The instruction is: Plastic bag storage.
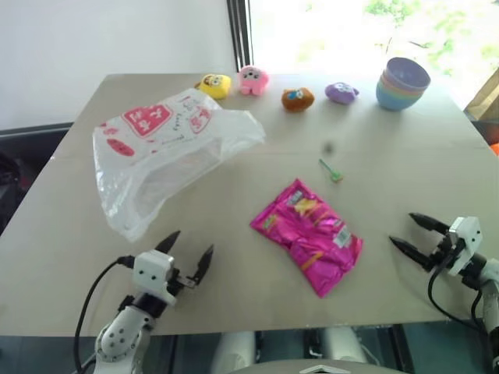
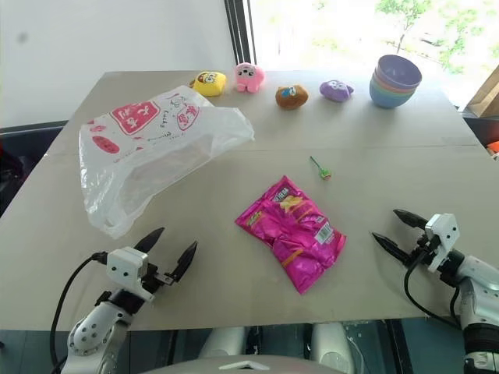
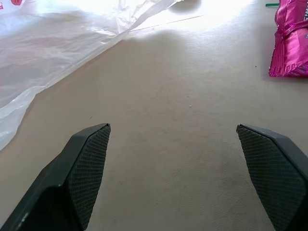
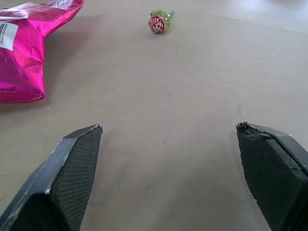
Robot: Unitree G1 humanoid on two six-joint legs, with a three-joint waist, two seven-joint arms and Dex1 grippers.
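The bag [image 1: 160,152] lies slack and spread out, so the robot's left gripper should next grab it by the loose edge of its opening [image 1: 165,204], where thin film stands up.
The plastic bag [image 1: 160,152] is large, crinkly and translucent white with red print; it lies spread on the left half of the table. My left gripper [image 1: 187,253] hovers open near the table's front edge, just in front of the bag's near end, with nothing between its fingers. In the left wrist view the bag [image 3: 53,53] lies ahead and to one side of the open fingers [image 3: 89,168]. My right gripper [image 1: 409,231] stands open at the front right, empty, pointing toward the table's middle.
A glossy magenta snack packet [image 1: 308,235] lies in the middle front. A small green-stick lollipop [image 1: 331,170] lies beyond it. Several small plush toys [image 1: 253,79] line the far edge, with a stack of pastel bowls [image 1: 403,83] at the far right.
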